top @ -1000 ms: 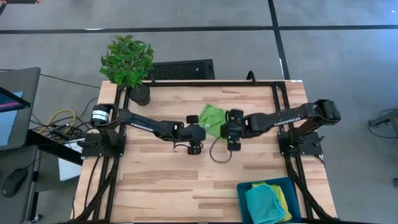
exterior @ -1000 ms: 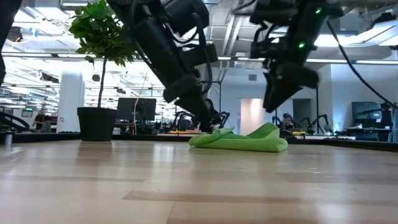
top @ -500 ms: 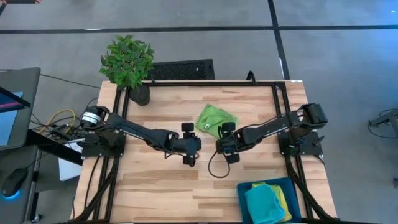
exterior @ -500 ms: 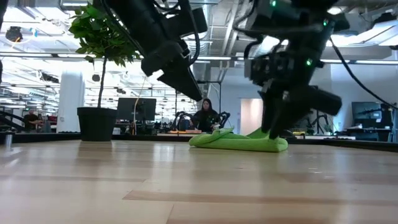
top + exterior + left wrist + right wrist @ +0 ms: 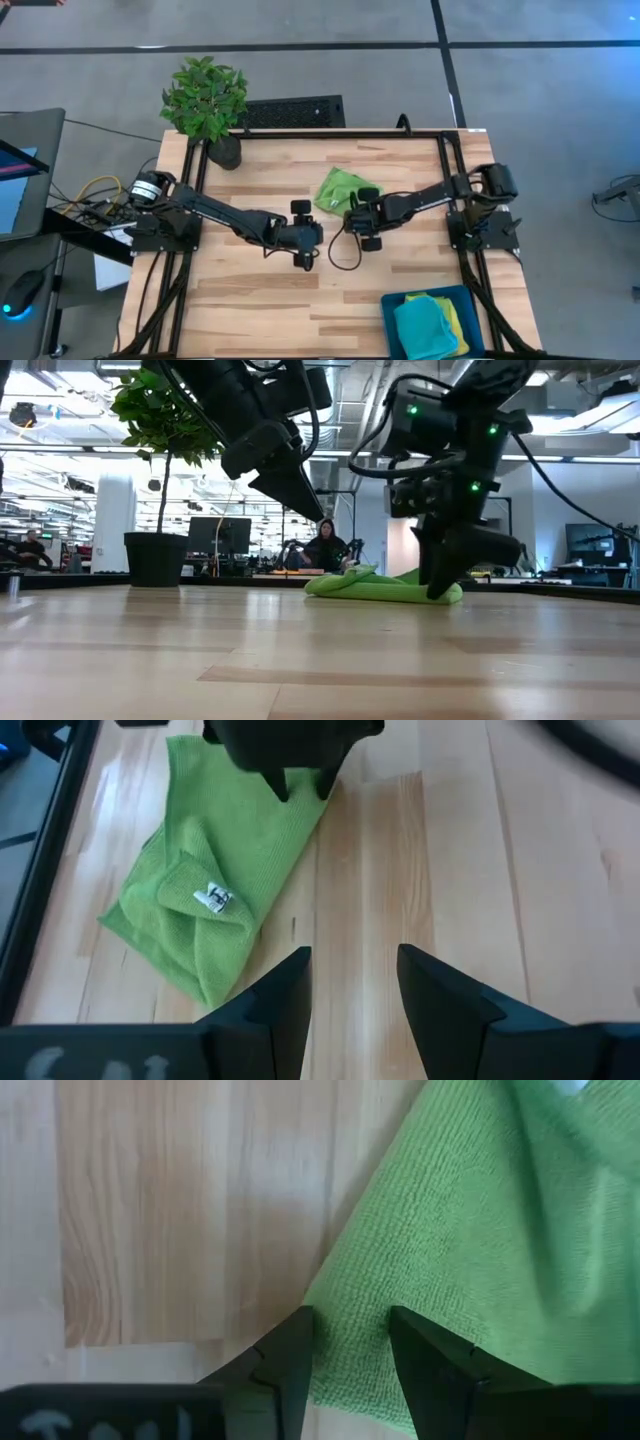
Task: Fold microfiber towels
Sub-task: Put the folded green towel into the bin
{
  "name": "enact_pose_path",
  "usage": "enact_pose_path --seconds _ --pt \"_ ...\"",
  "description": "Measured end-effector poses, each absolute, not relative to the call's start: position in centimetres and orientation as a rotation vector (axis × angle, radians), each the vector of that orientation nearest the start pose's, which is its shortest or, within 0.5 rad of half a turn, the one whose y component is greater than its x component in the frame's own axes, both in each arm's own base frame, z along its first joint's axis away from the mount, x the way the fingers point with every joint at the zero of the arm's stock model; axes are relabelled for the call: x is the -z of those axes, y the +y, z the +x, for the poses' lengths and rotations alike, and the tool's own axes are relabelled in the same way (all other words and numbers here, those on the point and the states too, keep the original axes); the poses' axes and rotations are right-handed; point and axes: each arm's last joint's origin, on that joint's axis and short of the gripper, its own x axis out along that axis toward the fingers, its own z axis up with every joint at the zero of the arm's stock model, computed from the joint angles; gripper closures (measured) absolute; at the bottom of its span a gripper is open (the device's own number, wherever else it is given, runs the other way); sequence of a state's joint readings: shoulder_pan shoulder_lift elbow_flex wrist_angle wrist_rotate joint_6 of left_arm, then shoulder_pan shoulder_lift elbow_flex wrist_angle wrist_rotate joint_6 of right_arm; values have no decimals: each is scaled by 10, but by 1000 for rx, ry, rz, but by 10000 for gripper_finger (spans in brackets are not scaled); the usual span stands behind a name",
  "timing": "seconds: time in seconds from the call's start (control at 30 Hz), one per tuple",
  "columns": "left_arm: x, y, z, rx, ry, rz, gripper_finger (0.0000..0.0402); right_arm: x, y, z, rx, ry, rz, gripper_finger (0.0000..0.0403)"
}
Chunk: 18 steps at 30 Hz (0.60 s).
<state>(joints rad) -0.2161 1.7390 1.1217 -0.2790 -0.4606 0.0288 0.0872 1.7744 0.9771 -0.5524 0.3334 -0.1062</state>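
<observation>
I should lay the folded lime green towel in the blue bin, so my right gripper should next grab the towel by its unlabelled corner (image 5: pixel 357 1355).
A lime green towel (image 5: pixel 343 187), folded into a small bundle with a white label (image 5: pixel 212 898) on top, lies on the wooden table. It also shows in the low view (image 5: pixel 385 588). My right gripper (image 5: pixel 352 213) is open and low at the towel's near corner, one finger over the cloth (image 5: pixel 480 1230) and one at its edge. My left gripper (image 5: pixel 320 233) is open and empty. It is raised above the table (image 5: pixel 305 505), a little left of and nearer than the towel. My right gripper (image 5: pixel 350 1325) points down at the towel's near corner (image 5: pixel 345 1295), with its open fingers across the cloth's edge. I cannot tell whether the fingertips touch the cloth. The towel lies flat on the table.
A blue bin (image 5: pixel 388 312) at the table's near right corner holds turquoise and yellow towels. A potted plant (image 5: pixel 205 100) stands at the far left corner. A cable loop (image 5: pixel 345 252) hangs from the right arm. Bare wood lies near and left.
My left gripper has left the towel's left end, risen, and drawn back toward the table's near left. My right gripper has gone from above the towel's right side toward the near edge, then come down at the towel's near corner. The towel has kept its shape.
</observation>
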Motion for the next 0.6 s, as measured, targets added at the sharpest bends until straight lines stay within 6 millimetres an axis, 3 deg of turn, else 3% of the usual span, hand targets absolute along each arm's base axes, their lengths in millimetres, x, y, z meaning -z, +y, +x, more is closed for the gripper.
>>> enact_pose_path --seconds 0.37,0.6 --pt "-198 -64 352 -219 850 317 259 -132 -7 308 121 1387 -258 248" --pt "-198 -64 352 -223 850 308 259 -127 -9 307 130 1414 -242 324"
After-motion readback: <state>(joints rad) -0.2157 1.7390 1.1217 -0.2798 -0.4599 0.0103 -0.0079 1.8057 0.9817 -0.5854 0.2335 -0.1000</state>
